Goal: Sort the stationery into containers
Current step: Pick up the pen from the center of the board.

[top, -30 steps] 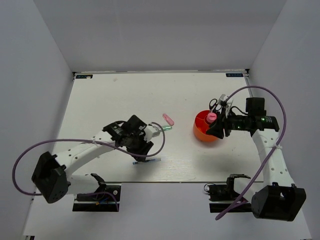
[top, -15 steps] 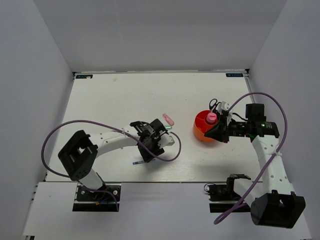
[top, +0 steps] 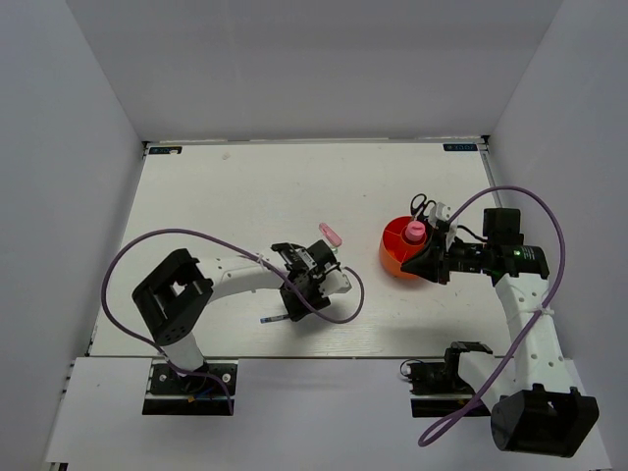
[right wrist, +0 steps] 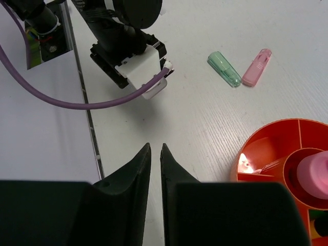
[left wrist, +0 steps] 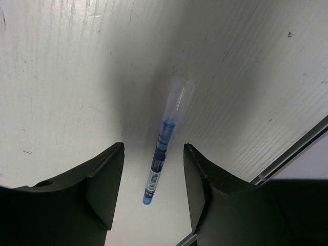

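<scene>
I should next pick up the blue pen (top: pixel 275 318) across its middle with my left gripper, so its blue end is free to go into the orange-red cup.
A thin blue pen (left wrist: pixel 163 154) lies on the white table between the jaws of my left gripper (left wrist: pixel 152 148), which is open and hovers above it without touching. The top view shows the pen (top: pixel 275 318) just in front of the left gripper (top: pixel 297 294). A pale green marker (right wrist: pixel 224 69) and a pink marker (right wrist: pixel 256 67) lie side by side on the table. The orange-red cup (top: pixel 397 255) holds the fat pink tube (top: pixel 415 232), with the black-handled scissors (top: pixel 420 204) at its far side. My right gripper (right wrist: pixel 155 146) is shut and empty, beside the cup (right wrist: pixel 277 146).
The table's front edge (right wrist: pixel 84 113) runs on the near side of the pen and the left gripper. A purple cable (top: pixel 339 314) loops from the left wrist across the table. White walls enclose the table on three sides.
The left arm has swung rightward and its gripper has turned down over the thin pen. The right gripper has drawn back a little from the cup.
</scene>
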### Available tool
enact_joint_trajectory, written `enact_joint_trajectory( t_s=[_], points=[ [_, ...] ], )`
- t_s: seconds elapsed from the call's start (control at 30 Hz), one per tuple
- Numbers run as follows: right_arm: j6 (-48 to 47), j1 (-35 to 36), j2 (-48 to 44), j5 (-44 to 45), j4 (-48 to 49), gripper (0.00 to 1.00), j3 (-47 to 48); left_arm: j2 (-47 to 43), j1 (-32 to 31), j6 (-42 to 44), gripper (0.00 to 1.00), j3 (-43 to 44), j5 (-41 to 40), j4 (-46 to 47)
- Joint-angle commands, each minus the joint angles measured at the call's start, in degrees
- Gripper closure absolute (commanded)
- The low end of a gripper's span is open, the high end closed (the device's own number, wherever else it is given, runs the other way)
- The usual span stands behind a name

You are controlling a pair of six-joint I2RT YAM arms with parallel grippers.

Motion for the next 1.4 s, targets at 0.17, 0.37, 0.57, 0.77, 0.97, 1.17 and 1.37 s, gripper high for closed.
enact_joint_trajectory(
  t_s=[0.17,0.37,0.57,0.77,0.97,1.17,1.37],
  points=[
    [0.81,-0.29,-0.71,-1.89,1.36,0.82,-0.27,2.3,-1.79,0.71,0.42,-0.44,-5.15,1.71],
    [1.43,-0.29,-1.77,-1.37,1.44,0.82,-0.18,4.76,-3.46,0.97,0.5,-2.2,-9.81,3.11],
    [1.87,-0.38,-2.03,-1.1,1.53,0.82,-0.35,5.73,-3.91,0.53,0.79,-2.9,-8.94,3.29],
    [2.04,-0.46,-2.47,-0.14,1.7,0.69,-0.97,4.33,-2.06,-0.43,1.0,-0.37,-4.2,2.42],
    [15.55,-0.38,-4.67,13.2,14.76,0.23,-5.36,-2.87,0.84,-3.77,1.0,8.15,-1.3,2.93],
    [26.28,-0.46,-3.62,28.15,22.26,1.0,-7.47,-13.06,1.9,-12.37,1.0,6.26,2.66,26.25],
    [32.44,-0.46,-5.64,37.91,26.4,1.0,-8.61,-9.84,3.21,-21.08,1.0,7.62,5.91,52.5]
  ],
)
